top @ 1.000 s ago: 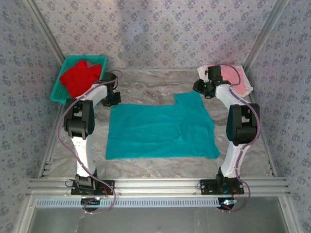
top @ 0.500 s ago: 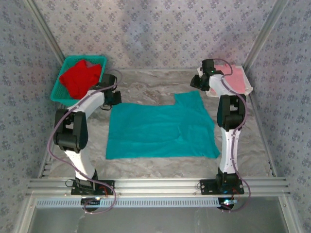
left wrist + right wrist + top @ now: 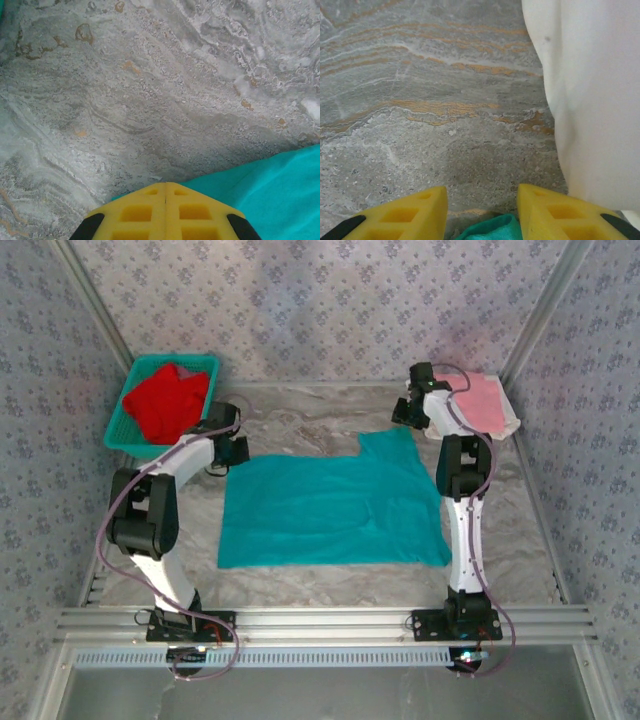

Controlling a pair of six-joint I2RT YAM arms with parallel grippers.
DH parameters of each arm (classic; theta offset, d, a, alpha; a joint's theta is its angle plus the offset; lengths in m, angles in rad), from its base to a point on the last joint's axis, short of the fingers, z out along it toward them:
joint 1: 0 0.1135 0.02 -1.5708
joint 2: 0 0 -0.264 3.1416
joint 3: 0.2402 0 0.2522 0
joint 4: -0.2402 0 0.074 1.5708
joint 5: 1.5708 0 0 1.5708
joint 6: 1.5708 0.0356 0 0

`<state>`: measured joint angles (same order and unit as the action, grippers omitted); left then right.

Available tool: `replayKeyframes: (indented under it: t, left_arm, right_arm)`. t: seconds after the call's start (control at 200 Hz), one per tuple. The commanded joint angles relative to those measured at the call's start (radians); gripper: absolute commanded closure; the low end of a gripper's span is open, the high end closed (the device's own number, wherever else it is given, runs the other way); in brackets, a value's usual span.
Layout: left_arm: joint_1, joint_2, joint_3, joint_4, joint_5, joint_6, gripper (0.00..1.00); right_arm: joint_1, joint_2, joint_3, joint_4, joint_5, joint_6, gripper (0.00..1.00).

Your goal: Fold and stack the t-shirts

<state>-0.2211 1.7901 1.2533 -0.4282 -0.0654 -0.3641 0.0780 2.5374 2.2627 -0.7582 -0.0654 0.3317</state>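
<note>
I need to grab the teal t-shirt's far corner (image 3: 402,431) (image 3: 495,228) beside the white t-shirt with my right gripper next, to fold that corner inward over the body of the teal t-shirt.
A teal t-shirt (image 3: 330,505) lies spread flat in the middle of the table. A red t-shirt (image 3: 163,400) is bunched in the teal basket (image 3: 120,425) at the back left. At the back right a pink t-shirt (image 3: 482,398) rests on a white one (image 3: 595,100). My left gripper (image 3: 231,452) (image 3: 166,185) is shut, its yellow tips over the teal t-shirt's (image 3: 280,200) far left corner. My right gripper (image 3: 405,418) (image 3: 481,192) is open at the far right corner, with a fold of teal cloth (image 3: 492,229) low between its fingers and the white t-shirt just to its right.
The marble tabletop (image 3: 300,425) shows bare behind the teal t-shirt, between the two grippers. Patterned walls close the back and both sides. A metal rail (image 3: 320,620) runs along the near edge at the arm bases.
Both arms have folded differently: the right elbow swung in toward the centre, the left elbow swung outward. The right jaws have opened a little. The teal t-shirt has not moved.
</note>
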Motion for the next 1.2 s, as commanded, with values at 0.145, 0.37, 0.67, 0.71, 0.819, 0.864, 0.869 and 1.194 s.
replayKeyframes:
  t: [0.145, 0.37, 0.67, 0.71, 0.819, 0.864, 0.869, 1.194]
  left_arm:
    - [-0.009, -0.029, -0.004, 0.021, 0.006, -0.015, 1.0]
    - [-0.006, -0.035, -0.002, 0.03, 0.007, -0.023, 1.0]
    - [0.029, -0.029, -0.018, 0.042, 0.018, -0.027, 1.0]
    - [0.036, -0.028, -0.02, 0.052, 0.019, -0.029, 1.0]
    - [0.063, -0.02, -0.012, 0.067, 0.042, -0.032, 1.0]
    - [0.07, -0.02, 0.0, 0.07, 0.047, -0.028, 1.0]
    - [0.071, -0.02, 0.001, 0.07, 0.046, -0.027, 1.0]
    - [0.129, 0.014, 0.073, 0.071, 0.079, -0.003, 1.0]
  right_arm:
    - [0.008, 0.035, 0.028, -0.062, 0.022, -0.002, 0.63]
    - [0.02, -0.016, -0.047, -0.041, 0.021, 0.004, 0.81]
    - [0.028, -0.175, -0.198, 0.048, -0.011, 0.018, 1.0]
    - [0.026, -0.195, -0.215, 0.064, -0.017, 0.018, 1.0]
    - [0.022, -0.253, -0.255, 0.116, -0.041, 0.02, 1.0]
    - [0.02, -0.272, -0.263, 0.137, -0.048, 0.017, 1.0]
    - [0.02, -0.274, -0.263, 0.139, -0.049, 0.018, 1.0]
    - [0.011, -0.338, -0.277, 0.194, -0.051, -0.003, 1.0]
